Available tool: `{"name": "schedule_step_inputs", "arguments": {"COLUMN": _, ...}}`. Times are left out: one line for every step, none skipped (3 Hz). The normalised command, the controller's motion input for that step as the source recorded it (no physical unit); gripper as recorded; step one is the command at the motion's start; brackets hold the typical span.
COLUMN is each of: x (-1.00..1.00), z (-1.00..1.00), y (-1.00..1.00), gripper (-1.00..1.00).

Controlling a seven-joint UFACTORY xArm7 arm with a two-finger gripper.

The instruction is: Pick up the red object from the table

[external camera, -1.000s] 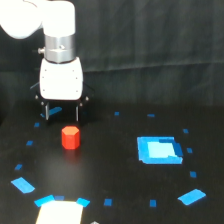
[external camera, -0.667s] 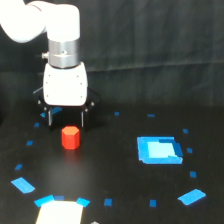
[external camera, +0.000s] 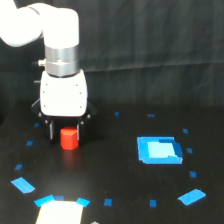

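I should next grab the stubby red block by its upper body to pick it up from the table.
The red object, a small stubby red-orange block, stands on the black table left of centre in the exterior view. My gripper hangs from the white arm directly over it, its white body just above the block. The two dark fingers are spread, one on each side of the block's top. The gripper is open and the block rests on the table. Whether the fingers touch the block cannot be made out.
A bright blue rectangle lies toward the exterior view's right. Small blue tape marks dot the surface, with a larger one at the lower right. A pale object sits at the bottom edge. A black curtain forms the backdrop.
The gripper has shifted toward the exterior view's right and come down, so its spread fingers now flank the red object. The block has been nudged slightly to the left.
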Motion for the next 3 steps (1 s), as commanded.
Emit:
{"name": "schedule_step_inputs", "arguments": {"x": -0.06, "z": -0.41, "y": -0.24, "gripper": -0.94}}
{"name": "schedule_step_inputs", "arguments": {"x": -0.14, "z": 0.14, "y": 0.08, "gripper": -0.94}}
{"name": "schedule_step_inputs", "arguments": {"x": 0.52, "z": 1.0, "y": -0.01, "gripper": -1.0}}
